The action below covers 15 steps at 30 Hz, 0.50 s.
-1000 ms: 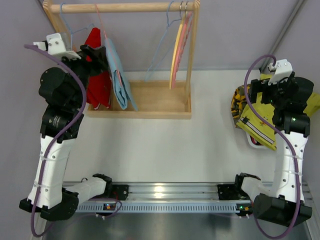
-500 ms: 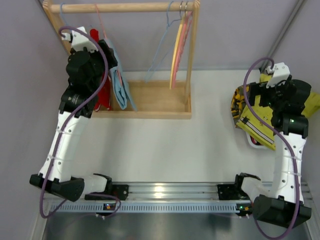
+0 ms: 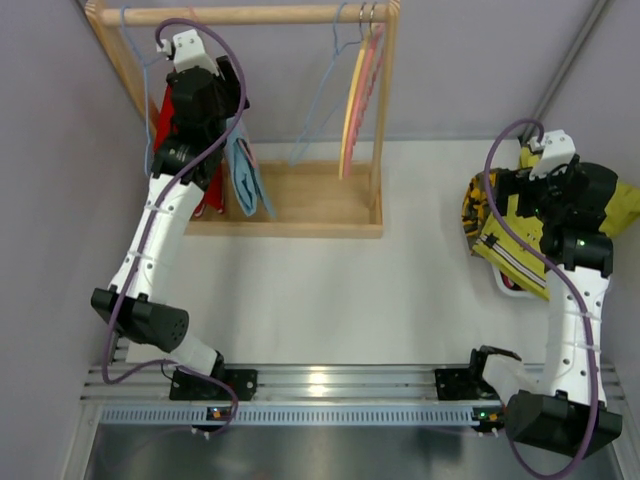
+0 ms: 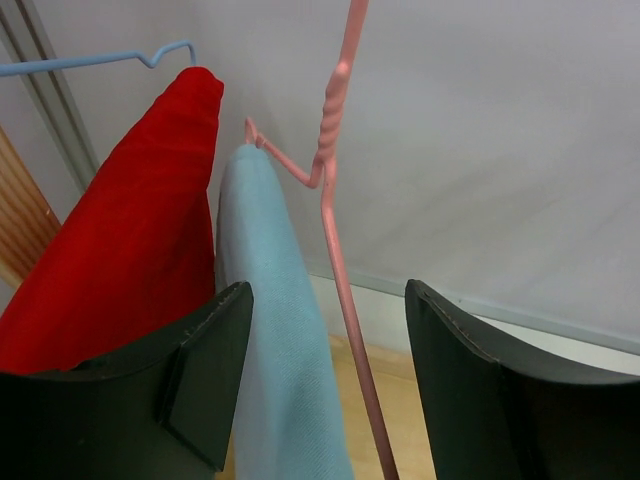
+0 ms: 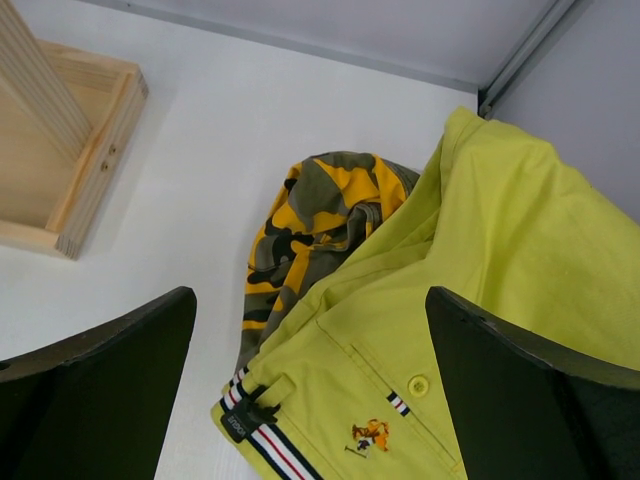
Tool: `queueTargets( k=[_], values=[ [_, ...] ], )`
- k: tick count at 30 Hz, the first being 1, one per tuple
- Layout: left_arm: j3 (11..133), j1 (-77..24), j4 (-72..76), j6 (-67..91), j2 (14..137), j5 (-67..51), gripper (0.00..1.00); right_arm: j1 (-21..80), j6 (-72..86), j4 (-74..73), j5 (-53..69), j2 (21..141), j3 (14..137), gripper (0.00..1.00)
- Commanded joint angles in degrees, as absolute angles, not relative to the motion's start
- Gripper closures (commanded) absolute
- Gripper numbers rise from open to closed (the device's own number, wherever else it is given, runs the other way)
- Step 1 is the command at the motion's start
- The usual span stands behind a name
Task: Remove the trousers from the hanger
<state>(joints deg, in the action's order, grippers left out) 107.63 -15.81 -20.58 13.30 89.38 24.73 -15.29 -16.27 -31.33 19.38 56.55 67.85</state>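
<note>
Next, my left gripper grabs the pink hanger by its bare wire arm, near the twist (image 4: 339,258), leaving the light blue trousers (image 4: 275,330) free to be removed.
The red trousers (image 3: 160,125) hang on a blue hanger at the left of the wooden rack, also in the left wrist view (image 4: 130,230). The light blue trousers (image 3: 247,175) hang beside them on a pink hanger (image 4: 335,250). My left gripper (image 3: 220,100) is open, and its jaws straddle the light blue trousers (image 4: 275,330) and the pink wire without closing on them (image 4: 325,380). The yellow-green shirt lies in a white basket at the right (image 3: 625,205). My right gripper (image 5: 310,390) is open and empty just above it.
The wooden rack has a top rail (image 3: 250,15) and a tray base (image 3: 310,200). Empty hangers (image 3: 355,90) hang at the rail's right end. A yellow-and-black patterned cloth (image 5: 310,220) lies under the yellow-green shirt. The wall stands close behind the rack.
My left arm has swung up and right, from beside the rack's left post to the rail, and its open jaws now sit over the light blue trousers. The right arm has barely moved.
</note>
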Motion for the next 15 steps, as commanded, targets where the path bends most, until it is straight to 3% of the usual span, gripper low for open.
queueTargets(
  k=[1, 3, 10, 14, 15],
  values=[
    [111.1, -15.2, -16.7, 11.3, 91.4, 27.9, 0.32, -16.1, -17.4, -29.5, 20.0, 55.0, 67.2, 0.01],
    [112.2, -14.9, -16.7, 11.2, 92.6, 28.3, 0.34, -16.1, -17.5, -29.4, 20.0, 54.8, 67.0, 0.01],
    [115.2, -13.6, -16.7, 11.3, 94.7, 29.0, 0.54, -16.1, -17.3, -29.2, 19.9, 54.8, 66.6, 0.01],
    [115.6, -13.1, -16.8, 11.4, 94.0, 28.8, 0.71, -16.1, -17.6, -29.2, 19.8, 54.5, 66.4, 0.01],
    [115.5, -13.0, -16.8, 11.5, 93.7, 28.6, 0.79, -16.1, -17.5, -29.2, 19.9, 54.4, 66.4, 0.01]
  ],
)
